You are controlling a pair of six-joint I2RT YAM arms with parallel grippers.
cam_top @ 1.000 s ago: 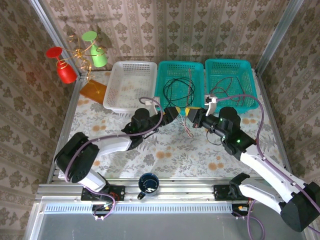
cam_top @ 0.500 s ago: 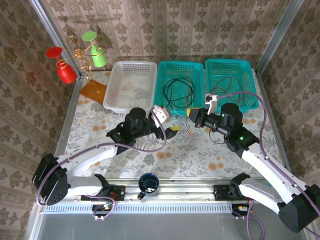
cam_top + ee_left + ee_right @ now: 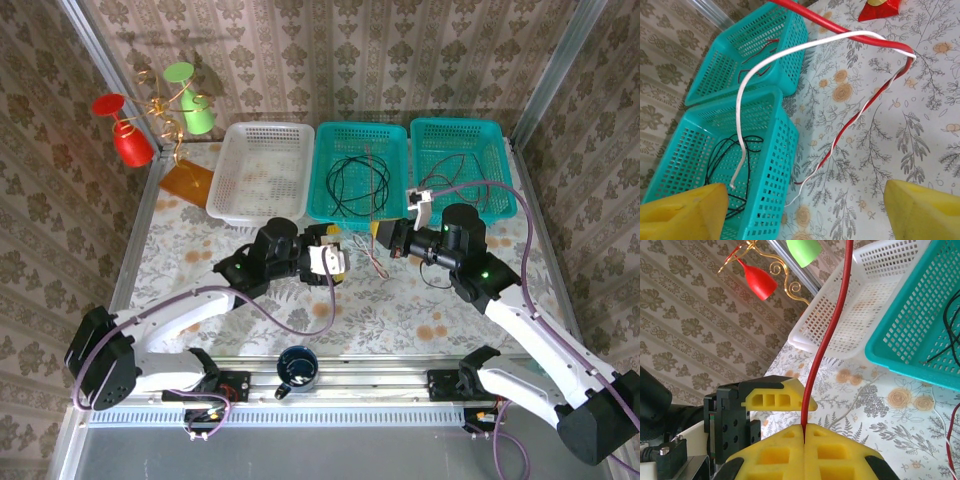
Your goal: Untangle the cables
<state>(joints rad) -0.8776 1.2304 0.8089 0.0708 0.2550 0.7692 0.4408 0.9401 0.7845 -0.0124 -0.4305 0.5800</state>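
My left gripper grabs the white cable's loose end next, to untangle the white cable.
My right gripper is shut on a thin red cable that rises straight up out of its yellow fingers. In the left wrist view this red cable crosses the top, bends, and runs down twisted with a white cable whose free end hangs in the air in front of the middle teal basket. On the floral table the twisted pair lies between both grippers. My left gripper stands open, facing the pair, nothing between its fingers. Black cables lie coiled in the middle basket, red and black ones in the right teal basket.
A white basket stands left of the teal ones. A gold spiral wire stand with red and green cups sits at the back left. A dark mug stands at the near edge. Metal frame rails border the table.
My left gripper has drawn back from the right gripper toward the near side, turned and opened wider. The right gripper stays shut on the red cable, barely shifted.
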